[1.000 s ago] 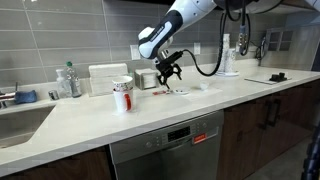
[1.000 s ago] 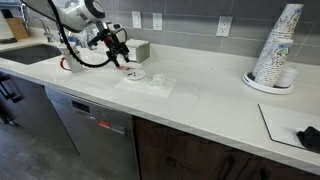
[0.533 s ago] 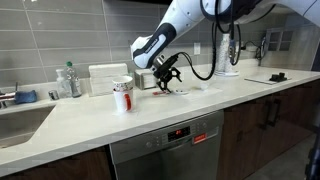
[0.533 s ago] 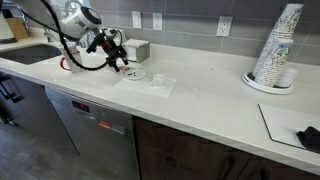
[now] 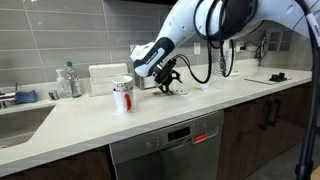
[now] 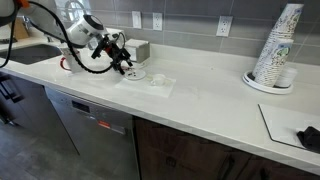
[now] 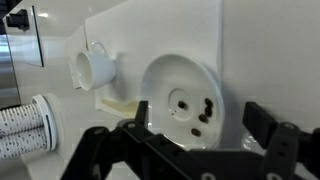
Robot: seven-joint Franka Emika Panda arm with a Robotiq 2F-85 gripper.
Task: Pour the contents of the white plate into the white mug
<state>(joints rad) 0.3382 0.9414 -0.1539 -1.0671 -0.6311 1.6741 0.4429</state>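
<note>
My gripper should next grab the white plate by its near rim, away from the white mug (image 7: 95,68), so the opposite rim is free to pour its contents.
The white plate (image 7: 185,98), a small round dish with a few dark bits on it, fills the middle of the wrist view. It lies on the counter in both exterior views (image 5: 178,91) (image 6: 135,73). My gripper (image 7: 200,122) (image 5: 168,82) (image 6: 122,63) is open and hangs low over the plate. One finger (image 7: 140,115) stands at one side of the plate's near rim and the other at the opposite side. Nothing is held. The white mug (image 7: 95,68) sits to the upper left of the plate in the wrist view. In the exterior views it sits just beside the plate.
A red-and-white patterned cup (image 7: 30,125) (image 5: 122,96) stands close by. A white box (image 5: 105,78), bottles (image 5: 68,80) and a sink (image 5: 20,120) lie beyond it. A tall stack of paper cups (image 6: 275,50) and a white board with a dark object on it sit at the far end of the counter.
The arm has moved down a little, bringing the open gripper low over the plate. No object has moved.
</note>
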